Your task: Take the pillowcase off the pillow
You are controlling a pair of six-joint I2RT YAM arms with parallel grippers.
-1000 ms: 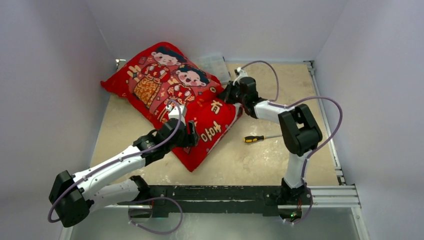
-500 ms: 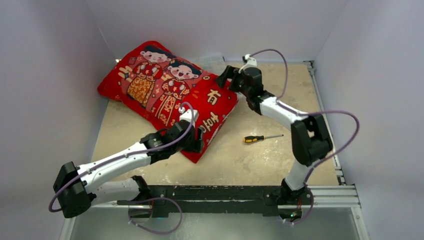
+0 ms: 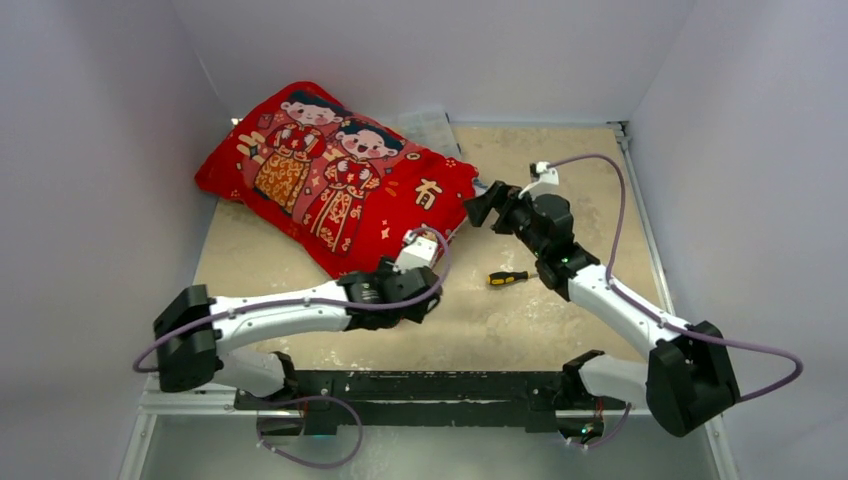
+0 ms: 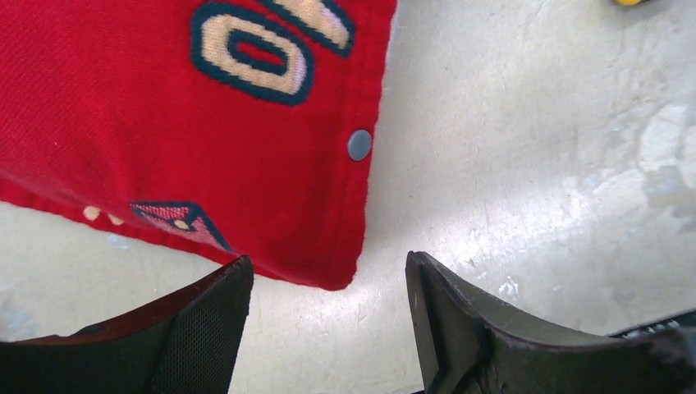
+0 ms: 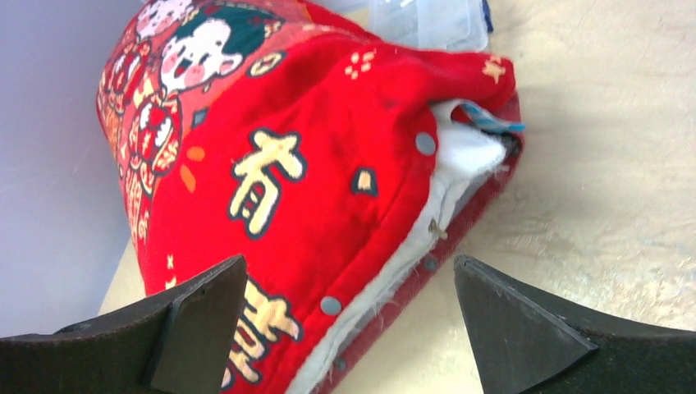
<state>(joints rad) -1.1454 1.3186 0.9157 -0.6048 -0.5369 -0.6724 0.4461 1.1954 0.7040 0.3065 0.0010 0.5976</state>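
My left gripper is to grab the pillowcase next by its near corner beside the grey snap. This will leave the pillowcase's gaping edge free to remove the pillow.
The red pillowcase with two cartoon children lies at the back left, still around the pillow. In the right wrist view the snap edge of the pillowcase gapes and the white pillow shows through the slit. My right gripper hovers open just right of that edge, its jaws wide with nothing held. My left gripper is open above the table at the near corner. That corner of the pillowcase, with a grey snap, lies just ahead of the left gripper, untouched.
A yellow-and-black screwdriver lies on the table between the two grippers. A clear plastic box sits behind the pillow at the back wall. Walls close in on the left, back and right.
My right gripper opened, let go of the pillowcase edge and drew back to the right and nearer. My left gripper slid off the pillowcase to its near corner. The pillow settled back left.
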